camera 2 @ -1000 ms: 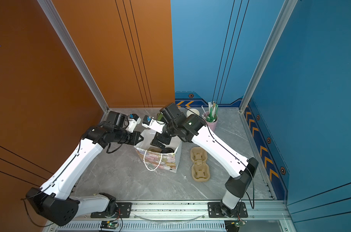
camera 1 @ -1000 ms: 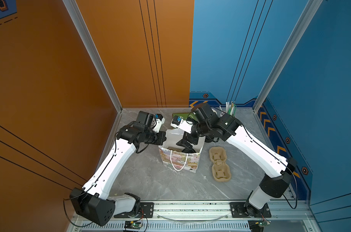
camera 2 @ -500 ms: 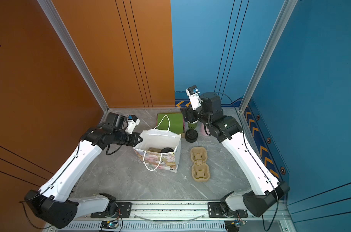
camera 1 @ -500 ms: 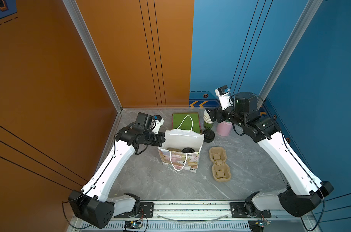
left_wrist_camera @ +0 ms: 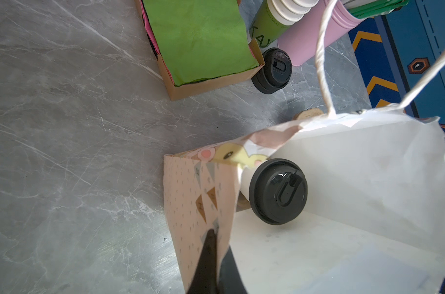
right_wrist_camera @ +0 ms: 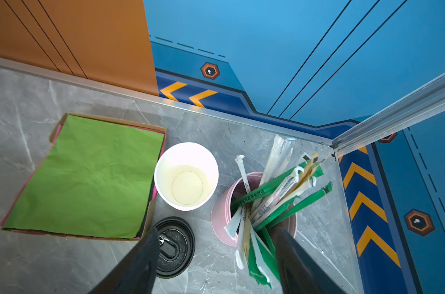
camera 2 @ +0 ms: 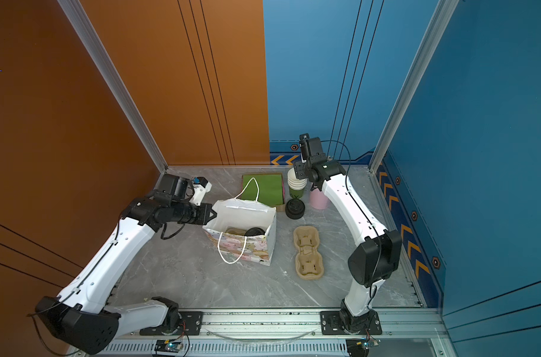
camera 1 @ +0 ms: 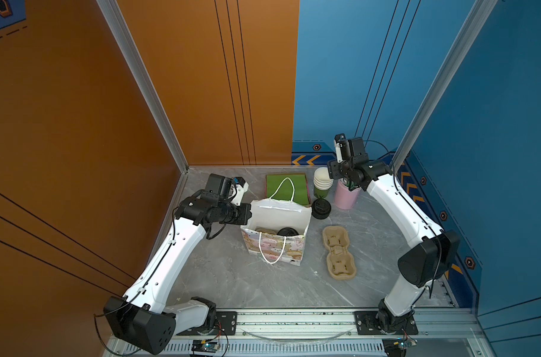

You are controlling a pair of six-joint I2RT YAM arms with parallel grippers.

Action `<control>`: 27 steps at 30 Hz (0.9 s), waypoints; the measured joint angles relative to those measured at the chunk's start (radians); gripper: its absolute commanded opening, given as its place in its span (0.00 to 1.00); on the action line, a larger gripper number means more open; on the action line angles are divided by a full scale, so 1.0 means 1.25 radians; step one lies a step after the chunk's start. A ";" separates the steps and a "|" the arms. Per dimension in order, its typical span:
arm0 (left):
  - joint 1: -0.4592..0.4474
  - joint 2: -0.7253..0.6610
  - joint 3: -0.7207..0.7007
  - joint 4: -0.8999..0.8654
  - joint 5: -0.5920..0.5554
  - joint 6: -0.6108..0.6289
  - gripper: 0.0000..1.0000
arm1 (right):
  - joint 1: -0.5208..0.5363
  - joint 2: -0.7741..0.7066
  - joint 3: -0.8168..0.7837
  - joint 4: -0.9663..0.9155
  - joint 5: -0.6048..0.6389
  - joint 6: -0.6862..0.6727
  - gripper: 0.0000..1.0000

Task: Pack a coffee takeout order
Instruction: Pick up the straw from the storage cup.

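Observation:
The bag [camera 1: 278, 213] has its base on the flat table and would stay upright where it is, so it is now time for my left gripper to open.
Of the coffee takeout order, a white cup with a black lid [left_wrist_camera: 278, 191] stands inside the patterned paper bag [camera 1: 278, 213], seen in both top views [camera 2: 254, 231]. My left gripper [left_wrist_camera: 216, 234] is shut on the bag's rim. A stack of white cups [right_wrist_camera: 186, 175], spare black lids [right_wrist_camera: 175, 247] and green napkins [right_wrist_camera: 89, 175] in a cardboard tray sit at the back. My right gripper [right_wrist_camera: 216, 230] hangs open above the pink tin of straws [right_wrist_camera: 224, 216], with some straw wrappers between its fingers and none gripped.
A beige two-cup carrier [camera 1: 337, 252] lies right of the bag. The blue back wall and its corner post stand close behind the right gripper [camera 1: 345, 179]. One of the bag's white handles [camera 1: 283, 191] sticks up by the napkin tray, and the other hangs down the bag's front.
My right arm has left the bag and swung to the back right, over the straw tin, with its jaws a little narrower. The left gripper has kept its hold on the bag's rim.

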 measured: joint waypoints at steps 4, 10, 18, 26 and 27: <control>0.002 0.000 0.000 0.000 0.000 -0.002 0.13 | -0.007 0.051 0.040 -0.009 0.027 -0.002 0.67; 0.006 -0.013 0.000 0.000 0.000 -0.001 0.16 | -0.020 0.114 0.088 -0.013 0.069 -0.020 0.61; 0.006 -0.027 0.000 0.000 0.000 -0.001 0.21 | -0.035 0.211 0.154 -0.019 0.082 -0.041 0.44; 0.006 -0.027 -0.005 0.000 0.000 -0.001 0.22 | -0.044 0.274 0.203 -0.023 0.101 -0.056 0.30; 0.006 -0.027 -0.005 0.000 0.000 -0.001 0.22 | -0.044 0.280 0.204 -0.023 0.102 -0.058 0.27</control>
